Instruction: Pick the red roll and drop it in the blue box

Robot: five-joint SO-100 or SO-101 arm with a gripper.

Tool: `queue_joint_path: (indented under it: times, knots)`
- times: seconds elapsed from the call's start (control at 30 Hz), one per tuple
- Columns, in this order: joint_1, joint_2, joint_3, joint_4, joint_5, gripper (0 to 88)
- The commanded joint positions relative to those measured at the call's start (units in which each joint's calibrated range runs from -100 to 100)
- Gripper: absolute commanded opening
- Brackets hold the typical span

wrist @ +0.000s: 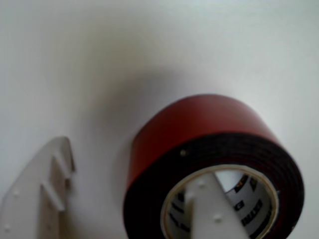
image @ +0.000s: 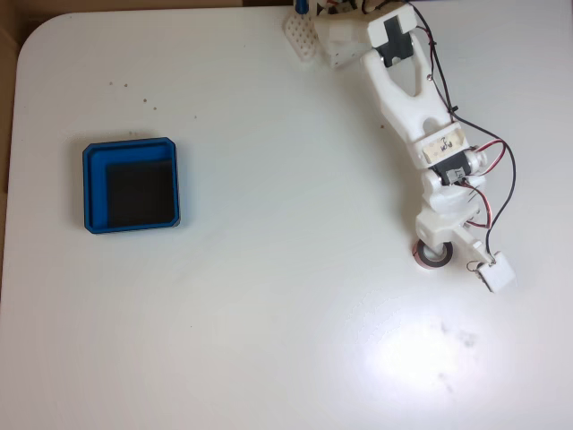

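Note:
My gripper grips the red roll by its ring wall (image: 421,255) next, to drop it in the blue box.
The red roll (image: 431,262) lies flat on the white table at the right, partly under my gripper (image: 439,251). In the wrist view the red roll (wrist: 199,124) shows its red side, black edge and white core. My gripper (wrist: 137,159) is open and straddles the roll's wall. One white finger (wrist: 209,209) reaches into the central hole, and the other finger (wrist: 42,194) stands outside to the left, apart from the roll. The blue box (image: 93,185), with its dark floor, sits far away at the table's left.
The white arm (image: 407,90) comes down from the top edge, with red and black cables (image: 501,179) looping on its right. A white perforated part (image: 303,36) lies by the arm's base. The table's left edge (image: 9,179) runs close to the box.

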Motion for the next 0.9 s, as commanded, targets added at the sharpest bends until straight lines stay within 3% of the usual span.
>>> queue_joint_path:
  times: [0.0,0.17,0.57,0.87]
  knots:
    - [0.44,-1.04,-3.44,0.57,0.16,8.5]
    - [0.44,-1.04,-3.44,0.57,-0.10,0.8]
    - [0.63,-12.58,-2.90,1.48,-0.28,0.7]
    - [1.71,-26.04,-2.99,18.31,-0.37,0.7]
